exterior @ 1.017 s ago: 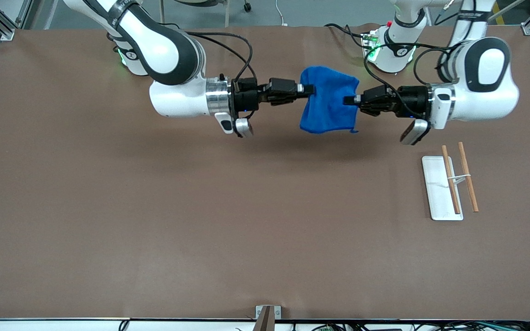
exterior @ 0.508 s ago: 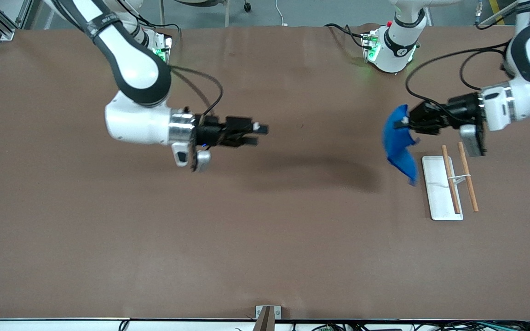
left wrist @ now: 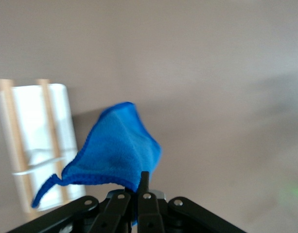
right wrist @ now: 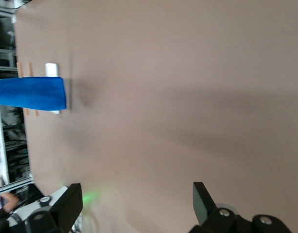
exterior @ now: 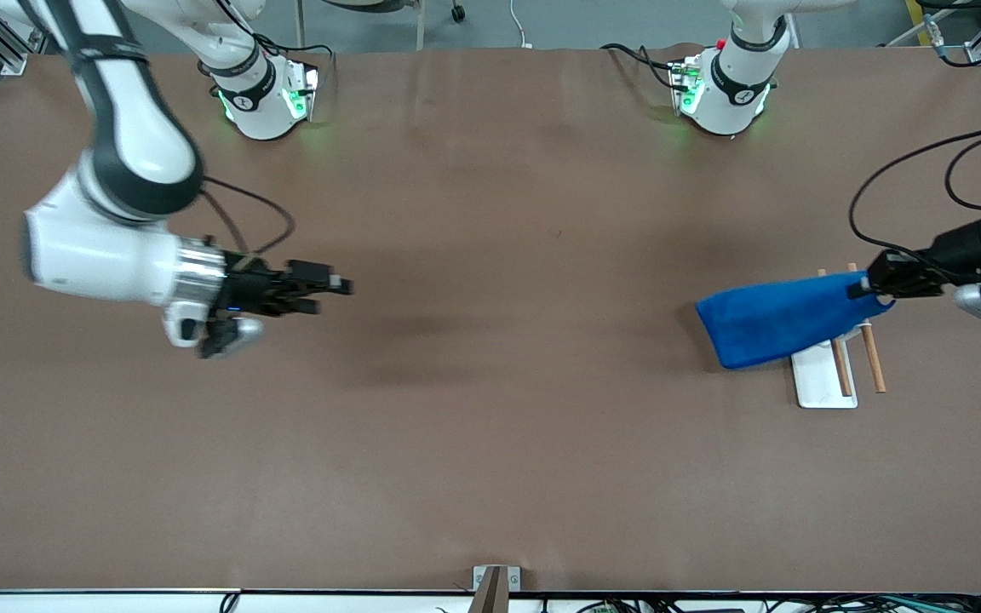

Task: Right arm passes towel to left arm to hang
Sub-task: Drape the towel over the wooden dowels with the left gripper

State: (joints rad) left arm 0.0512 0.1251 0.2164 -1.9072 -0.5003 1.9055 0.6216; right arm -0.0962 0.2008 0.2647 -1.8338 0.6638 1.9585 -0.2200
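Note:
My left gripper should move the towel across both wooden rods before opening: the towel's loose end point(exterior: 730, 329) point(left wrist: 127, 119) juts out beside the rods.
The bright blue towel point(exterior: 784, 319) hangs from my left gripper point(exterior: 869, 285), which is shut on one corner of it. The towel stretches out over the farther part of a small rack point(exterior: 823, 387) with a white base and two wooden rods; I cannot tell whether it touches them. In the left wrist view the towel point(left wrist: 122, 150) bunches just past the shut left gripper point(left wrist: 139, 182), with the rack point(left wrist: 37, 121) below it. My right gripper point(exterior: 341, 288) is open and empty, above the table toward the right arm's end. The right wrist view shows its spread fingers point(right wrist: 73, 199) and the distant towel point(right wrist: 29, 93).
The rack's wooden rods point(exterior: 874, 362) stick out from under the towel on the side nearer the front camera. Both green-lit arm bases point(exterior: 265, 98) point(exterior: 725, 85) stand along the table's edge farthest from the front camera. Brown tabletop point(exterior: 499, 383) lies between the arms.
A second ago both grippers held the towel at mid-table. The right gripper let go and drew back toward its end. The left gripper carried the towel over the rack.

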